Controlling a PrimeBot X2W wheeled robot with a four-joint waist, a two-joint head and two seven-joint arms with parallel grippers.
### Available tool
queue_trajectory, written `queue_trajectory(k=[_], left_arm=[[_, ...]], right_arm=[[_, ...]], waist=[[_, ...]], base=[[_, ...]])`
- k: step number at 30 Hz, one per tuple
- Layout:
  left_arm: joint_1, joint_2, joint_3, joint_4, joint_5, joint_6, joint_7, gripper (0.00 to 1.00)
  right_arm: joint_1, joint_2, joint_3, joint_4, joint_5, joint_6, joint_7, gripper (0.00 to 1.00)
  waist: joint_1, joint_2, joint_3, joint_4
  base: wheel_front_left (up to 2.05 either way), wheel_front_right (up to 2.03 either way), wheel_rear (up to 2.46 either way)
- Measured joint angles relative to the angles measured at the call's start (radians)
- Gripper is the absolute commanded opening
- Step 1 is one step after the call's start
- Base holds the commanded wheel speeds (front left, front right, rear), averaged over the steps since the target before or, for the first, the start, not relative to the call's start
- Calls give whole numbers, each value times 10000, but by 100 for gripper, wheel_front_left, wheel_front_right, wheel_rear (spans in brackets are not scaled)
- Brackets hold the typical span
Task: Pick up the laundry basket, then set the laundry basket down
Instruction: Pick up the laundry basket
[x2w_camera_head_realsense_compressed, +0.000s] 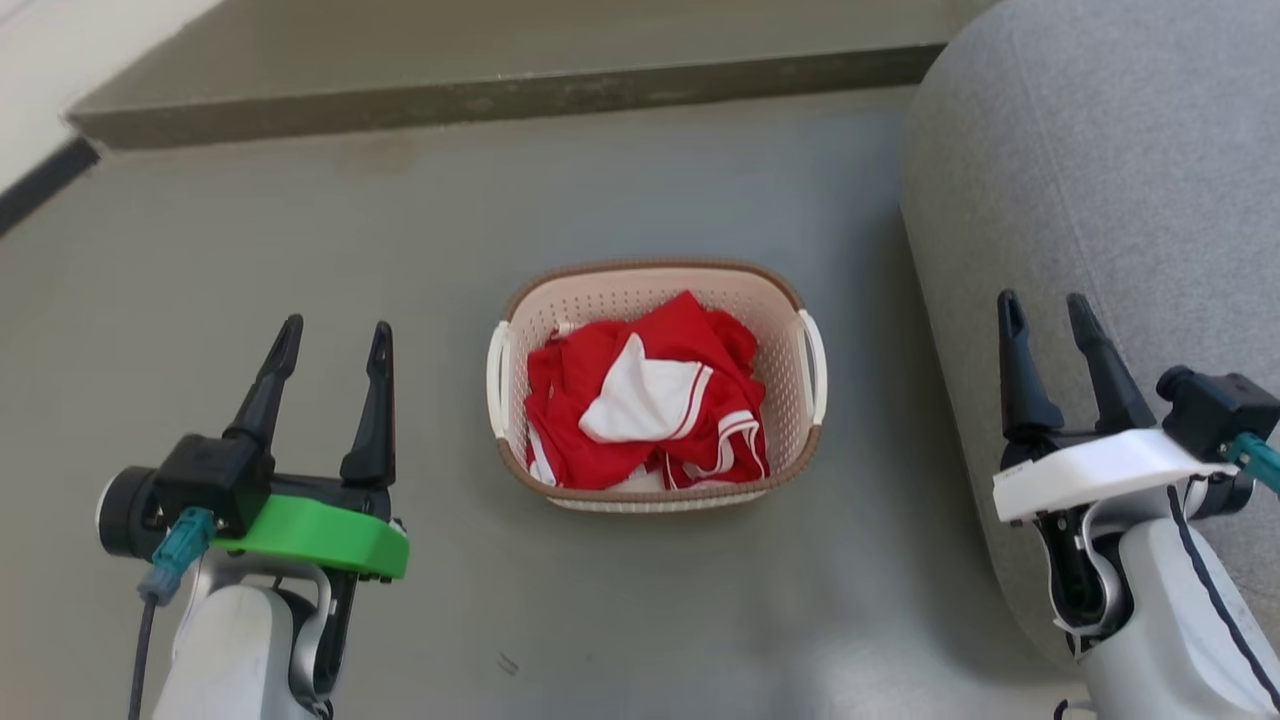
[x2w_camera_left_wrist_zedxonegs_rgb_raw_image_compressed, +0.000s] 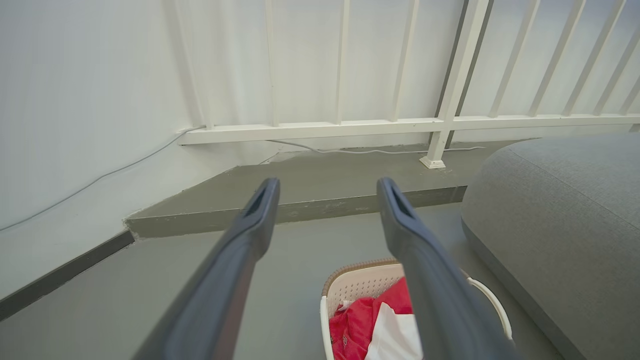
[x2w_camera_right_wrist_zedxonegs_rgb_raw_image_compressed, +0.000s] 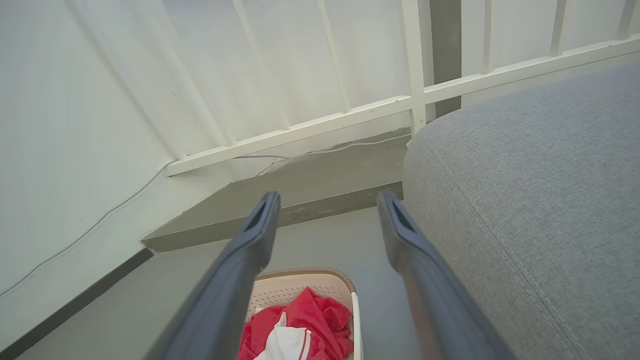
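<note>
The basket is full of loose red and white clothes (x2w_camera_head_realsense_compressed: 645, 400), so my left gripper should next grab it by its white side handle (x2w_camera_head_realsense_compressed: 498, 379) to keep it level.
The laundry basket (x2w_camera_head_realsense_compressed: 600, 300), cream-white and perforated with a brown rim and two white side handles, stands on the grey floor in the middle of the head view. Red and white clothes (x2w_camera_head_realsense_compressed: 645, 400) fill it. My left gripper (x2w_camera_head_realsense_compressed: 335, 335) hangs open to the basket's left, well apart from it, nothing between its fingers. My right gripper (x2w_camera_head_realsense_compressed: 1045, 305) hangs open to the basket's right, over the grey cushion. The left wrist view shows the basket (x2w_camera_left_wrist_zedxonegs_rgb_raw_image_compressed: 355, 287) low between and behind my left gripper (x2w_camera_left_wrist_zedxonegs_rgb_raw_image_compressed: 327, 190). In the right wrist view the basket (x2w_camera_right_wrist_zedxonegs_rgb_raw_image_compressed: 305, 282) sits below my right gripper (x2w_camera_right_wrist_zedxonegs_rgb_raw_image_compressed: 327, 202).
A large grey fabric cushion (x2w_camera_head_realsense_compressed: 1100, 170) rises close on the basket's right. A raised concrete step (x2w_camera_head_realsense_compressed: 500, 95) runs across the far side, with a white railing (x2w_camera_left_wrist_zedxonegs_rgb_raw_image_compressed: 350, 127) and a thin cable (x2w_camera_left_wrist_zedxonegs_rgb_raw_image_compressed: 370, 150) on it. A white wall with a dark skirting (x2w_camera_head_realsense_compressed: 40, 175) is at the left.
</note>
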Motion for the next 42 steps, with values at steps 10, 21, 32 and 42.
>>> queue_trajectory(k=[10, 21, 32, 42], left_arm=[[-849, -10, -15, 92, -25, -17, 0, 100], [-1886, -31, -65, 1018, -226, -92, -2, 100], [-3308, -48, -357, 2360, -573, -102, -13, 100], [-4601, 13, -926, 3643, -949, -102, 61, 100]], right_arm=[[-779, 159, -69, 376, 58, 58, -2, 100], [-2045, 201, 104, 1425, 180, 102, -2, 100], [-3428, 203, 353, 2849, 178, 144, 2, 100], [-4877, 199, 646, 3979, 180, 222, 50, 100]], waist=[[1, 0, 1246, -137], [1, 0, 2693, -224], [0, 0, 4077, -202], [1, 0, 5151, -144]], base=[[0, 0, 0], [0, 0, 0], [0, 0, 0], [0, 0, 0]])
